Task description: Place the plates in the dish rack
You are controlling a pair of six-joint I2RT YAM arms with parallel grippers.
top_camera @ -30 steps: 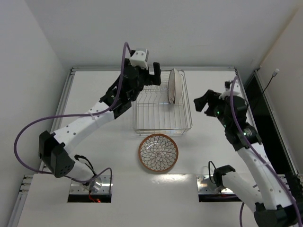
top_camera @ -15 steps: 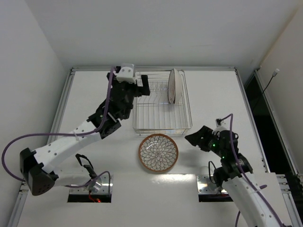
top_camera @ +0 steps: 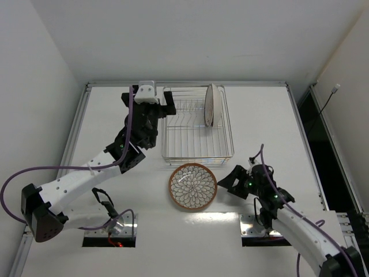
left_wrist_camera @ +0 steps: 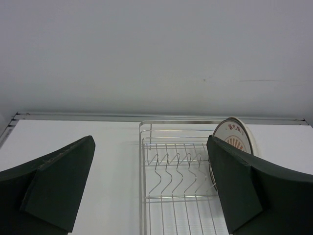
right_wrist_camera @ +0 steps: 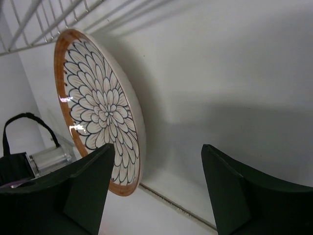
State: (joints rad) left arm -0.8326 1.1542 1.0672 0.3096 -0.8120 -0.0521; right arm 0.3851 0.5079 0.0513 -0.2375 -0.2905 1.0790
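Observation:
Next, my right gripper pinches the large plate's rim (top_camera: 215, 185) beside it, fingers across both plate sides, leaving its free edge to slot into the dish rack (top_camera: 190, 138).
The large plate (top_camera: 193, 186) with the white petal-flower pattern lies flat on the table in front of the dish rack (top_camera: 190, 138). The small plates (top_camera: 212, 105) stand upright, close together, at the rack's far right. My left gripper (top_camera: 149, 99) is open and empty, above the rack's far left corner. In the left wrist view the rack (left_wrist_camera: 176, 169) lies ahead between the fingers of the gripper (left_wrist_camera: 151, 191), with a small plate (left_wrist_camera: 234, 139) at the right. My right gripper (top_camera: 229, 179) is open and empty just right of the large plate (right_wrist_camera: 98, 107), whose edge is next to the left finger (right_wrist_camera: 83, 191).
The rack's wires (right_wrist_camera: 39, 24) show at the top left of the right wrist view. Two cut-outs with metal mounts (top_camera: 109, 231) sit at the table's near edge. White walls close in at the back and sides.
My right arm has swung down from beside the rack to the large plate's right edge. My left gripper has drawn back left from the small plates to the rack's left corner.

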